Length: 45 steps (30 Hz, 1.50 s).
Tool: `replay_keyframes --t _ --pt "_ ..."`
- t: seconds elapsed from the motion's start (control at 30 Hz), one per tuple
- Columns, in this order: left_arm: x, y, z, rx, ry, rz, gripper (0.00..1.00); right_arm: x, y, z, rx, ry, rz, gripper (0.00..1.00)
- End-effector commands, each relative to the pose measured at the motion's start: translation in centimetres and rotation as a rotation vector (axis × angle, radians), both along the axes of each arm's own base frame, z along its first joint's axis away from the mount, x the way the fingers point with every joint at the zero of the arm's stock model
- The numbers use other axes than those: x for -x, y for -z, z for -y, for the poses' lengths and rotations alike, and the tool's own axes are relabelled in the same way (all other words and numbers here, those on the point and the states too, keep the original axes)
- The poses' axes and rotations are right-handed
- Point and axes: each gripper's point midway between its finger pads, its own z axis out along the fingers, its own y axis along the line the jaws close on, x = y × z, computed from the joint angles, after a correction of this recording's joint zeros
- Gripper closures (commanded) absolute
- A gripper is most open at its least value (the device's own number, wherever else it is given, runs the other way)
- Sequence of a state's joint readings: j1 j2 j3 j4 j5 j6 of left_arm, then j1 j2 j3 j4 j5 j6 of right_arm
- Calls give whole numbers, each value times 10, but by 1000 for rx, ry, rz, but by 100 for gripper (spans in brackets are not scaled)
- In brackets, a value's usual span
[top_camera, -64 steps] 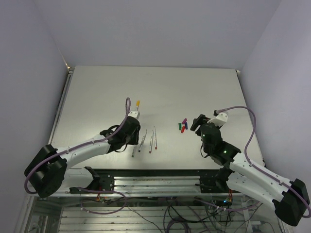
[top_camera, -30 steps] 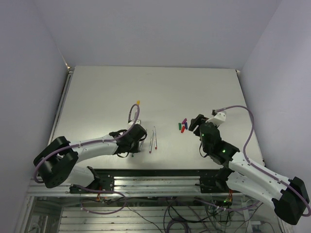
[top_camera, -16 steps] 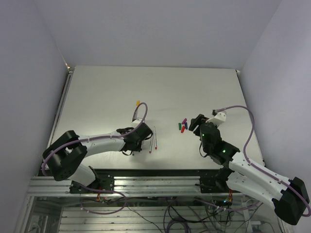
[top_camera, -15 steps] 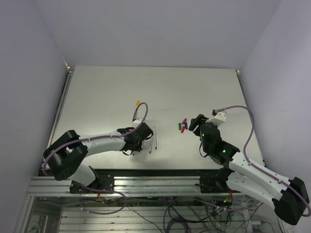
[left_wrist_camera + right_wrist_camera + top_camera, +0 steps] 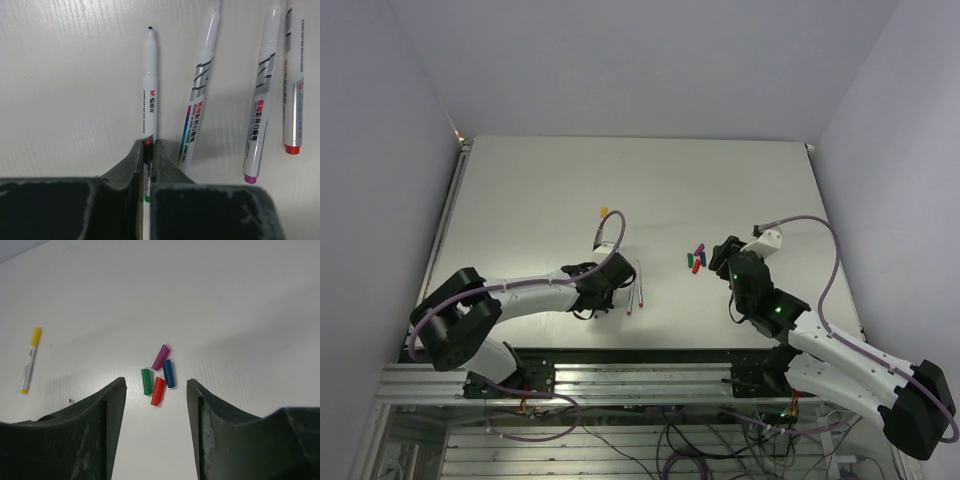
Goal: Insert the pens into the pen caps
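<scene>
The green pen (image 5: 150, 85) would rise off the table with the left gripper if the robot lifted that gripper now, because both fingers are closed around its white body.
My left gripper (image 5: 148, 147) is shut on the green pen (image 5: 150, 85), a thin white barrel with a dark tip pointing away; it lies on or just above the table. Beside it lie a second pen (image 5: 200, 95), the purple pen (image 5: 261, 100) and the red pen (image 5: 292, 75). In the top view the left gripper (image 5: 605, 290) is at the left of the pen row (image 5: 636, 285). My right gripper (image 5: 156, 383) is open and empty, just short of the green cap (image 5: 146, 381), red cap (image 5: 158, 390), blue cap (image 5: 168, 373) and purple cap (image 5: 161, 357). The caps also show in the top view (image 5: 696, 258).
A pen with yellow ends (image 5: 602, 219) lies alone further back on the grey table (image 5: 720, 190); it also shows in the right wrist view (image 5: 29, 360). The right gripper (image 5: 723, 257) hovers right of the caps. Walls close in the table on three sides.
My left gripper has moved from beside the yellow pen nearer and to the right, onto the pen row, and shut on the green pen. The right arm has barely moved.
</scene>
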<state>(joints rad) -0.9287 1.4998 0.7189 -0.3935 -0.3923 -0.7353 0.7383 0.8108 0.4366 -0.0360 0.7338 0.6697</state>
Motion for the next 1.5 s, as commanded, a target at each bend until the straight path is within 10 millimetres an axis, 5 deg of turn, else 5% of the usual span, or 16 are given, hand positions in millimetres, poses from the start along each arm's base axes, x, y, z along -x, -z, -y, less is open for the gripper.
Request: replay_keyframes --t 0.0,0.27,0.4,0.63,0.9,1.47 --pt "28 16 -29 -86 -11 -88 93 -9 -5 -5 45 -8 0 49" --pt "-7 -68 -10 89 -18 164 93 -31 9 -27 189 -61 -115 51" --pt "-10 -85 2 188 37 225 93 -43 23 -41 219 -111 -185 52" --pt "1 -97 19 346 132 272 93 -53 68 -48 139 -213 -341 56" --pt "5 -94 40 412 213 266 93 -58 84 -60 137 -306 -384 72" --pt "13 -90 70 456 305 259 93 -59 116 -67 167 -342 -454 68"
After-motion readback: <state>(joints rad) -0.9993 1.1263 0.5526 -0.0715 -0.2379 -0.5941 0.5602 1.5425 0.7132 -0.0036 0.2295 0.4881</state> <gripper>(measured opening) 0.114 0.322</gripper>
